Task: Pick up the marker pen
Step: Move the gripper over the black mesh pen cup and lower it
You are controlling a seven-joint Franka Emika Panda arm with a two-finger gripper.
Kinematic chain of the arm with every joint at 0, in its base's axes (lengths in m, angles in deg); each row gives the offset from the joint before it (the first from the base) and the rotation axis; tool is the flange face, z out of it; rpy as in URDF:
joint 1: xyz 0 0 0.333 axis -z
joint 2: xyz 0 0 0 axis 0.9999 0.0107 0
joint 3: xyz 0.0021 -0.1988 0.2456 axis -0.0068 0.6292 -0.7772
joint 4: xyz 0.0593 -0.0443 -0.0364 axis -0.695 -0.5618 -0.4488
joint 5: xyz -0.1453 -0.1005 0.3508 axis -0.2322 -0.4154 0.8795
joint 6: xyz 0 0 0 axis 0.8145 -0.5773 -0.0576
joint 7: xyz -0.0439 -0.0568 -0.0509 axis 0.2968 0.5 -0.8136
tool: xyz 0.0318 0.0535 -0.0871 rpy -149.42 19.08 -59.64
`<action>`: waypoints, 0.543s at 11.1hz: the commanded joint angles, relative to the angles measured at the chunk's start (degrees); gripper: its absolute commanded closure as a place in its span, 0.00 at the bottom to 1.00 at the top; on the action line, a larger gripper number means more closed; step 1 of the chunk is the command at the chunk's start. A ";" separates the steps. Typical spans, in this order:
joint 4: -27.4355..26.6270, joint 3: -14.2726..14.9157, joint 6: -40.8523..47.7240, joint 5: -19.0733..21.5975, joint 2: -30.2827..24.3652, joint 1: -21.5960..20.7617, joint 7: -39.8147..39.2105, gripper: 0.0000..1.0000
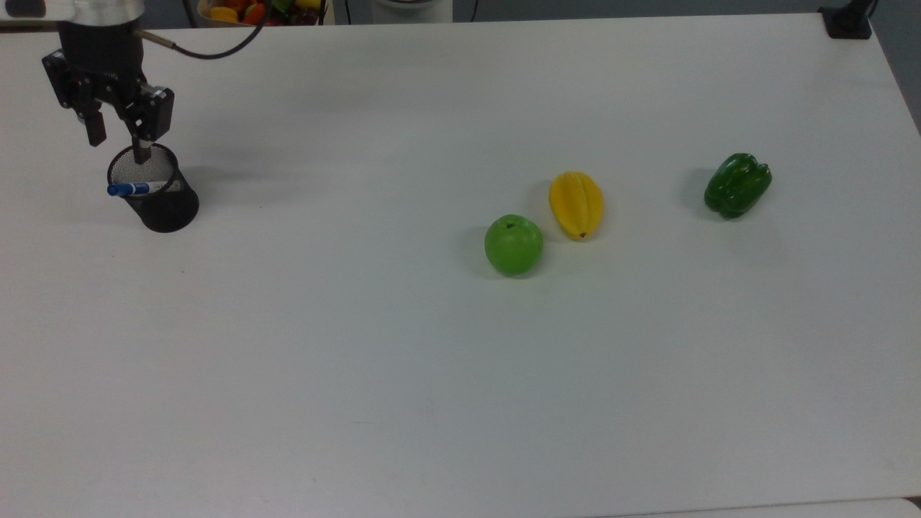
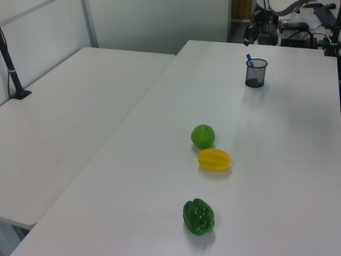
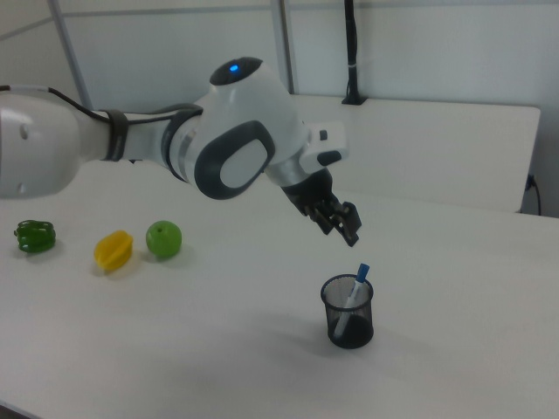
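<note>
The gripper grabs the marker pen by its blue cap [image 2: 249, 57] next. Then the gripper lifts the marker pen out of the black mesh cup [image 2: 256, 76].
The marker pen [image 1: 133, 189] leans in a black mesh cup [image 1: 164, 203] at the top view's left, its blue cap poking over the rim. The same marker pen [image 3: 356, 285] stands tilted in the cup [image 3: 348, 316] in the right view, white barrel inside. My gripper [image 1: 119, 142] hangs open just above the cup's far rim, pointing down, with nothing between its fingers. In the right view the gripper [image 3: 343, 232] is a short way above the blue cap, apart from it. In the left view the gripper [image 2: 250, 37] hovers over the marker pen [image 2: 249, 58].
A green apple [image 1: 513, 244], a yellow star fruit [image 1: 575, 205] and a green pepper [image 1: 737, 185] lie on the white table [image 1: 460, 374], far to the top view's right of the cup. A bin of mixed fruit [image 1: 259, 10] sits beyond the table's far edge.
</note>
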 commanded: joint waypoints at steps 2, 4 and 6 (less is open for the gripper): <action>-0.95 0.38 -5.42 0.28 3.61 1.39 -0.60 0.50; -0.95 0.38 -6.48 0.28 5.03 1.39 -0.69 0.50; -0.86 0.38 -6.57 0.28 6.35 1.39 -1.82 0.50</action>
